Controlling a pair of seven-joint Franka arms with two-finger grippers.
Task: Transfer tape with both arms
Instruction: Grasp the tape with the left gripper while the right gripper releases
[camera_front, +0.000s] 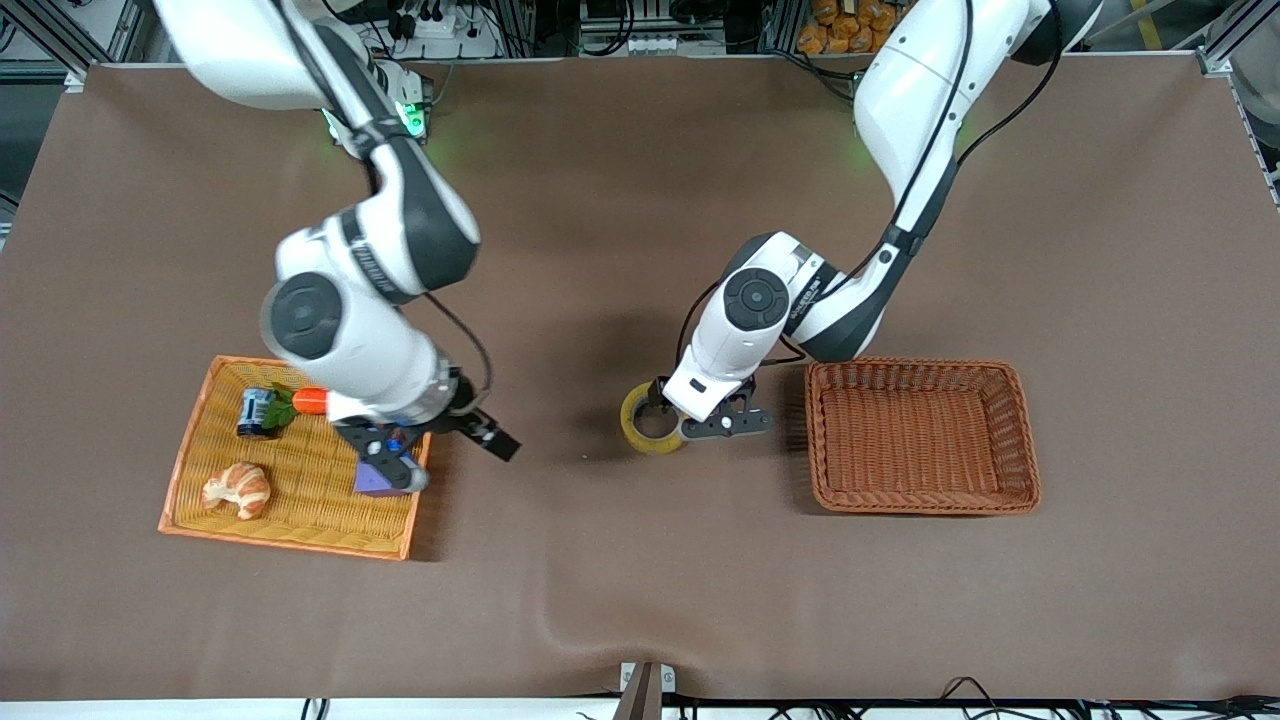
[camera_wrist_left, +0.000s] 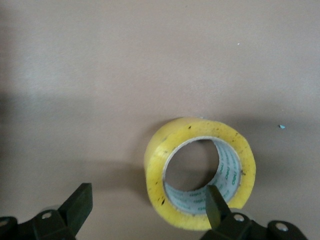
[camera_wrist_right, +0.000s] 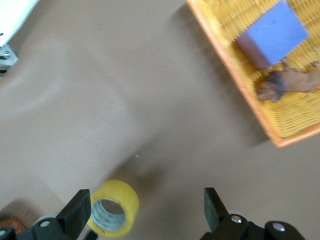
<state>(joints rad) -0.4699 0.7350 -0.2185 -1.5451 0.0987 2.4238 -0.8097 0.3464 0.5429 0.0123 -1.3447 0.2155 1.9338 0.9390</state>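
My left gripper is to grab the tape by its ring wall (camera_front: 636, 433) next, so that it can move the tape into the brown wicker basket.
The tape (camera_front: 641, 431) is a yellow ring with a grey core, resting on the brown table mid-table with its hole facing up. My left gripper (camera_front: 668, 418) is low over it and open. In the left wrist view one finger (camera_wrist_left: 216, 204) is inside the hole of the tape (camera_wrist_left: 160, 170) and the other finger (camera_wrist_left: 79, 206) is well outside the ring; the gripper (camera_wrist_left: 147, 205) straddles the wall. My right gripper (camera_front: 447, 452) is open and empty, in the air over the edge of the orange tray. The right wrist view shows the gripper (camera_wrist_right: 145, 207) and the tape (camera_wrist_right: 122, 200) farther off.
An orange wicker tray (camera_front: 190, 480) at the right arm's end holds a croissant (camera_front: 237, 490), a can (camera_front: 255, 412), a carrot (camera_front: 310, 401) and a purple cube (camera_front: 375, 483). An empty brown wicker basket (camera_front: 920, 500) stands beside the left gripper, toward the left arm's end.
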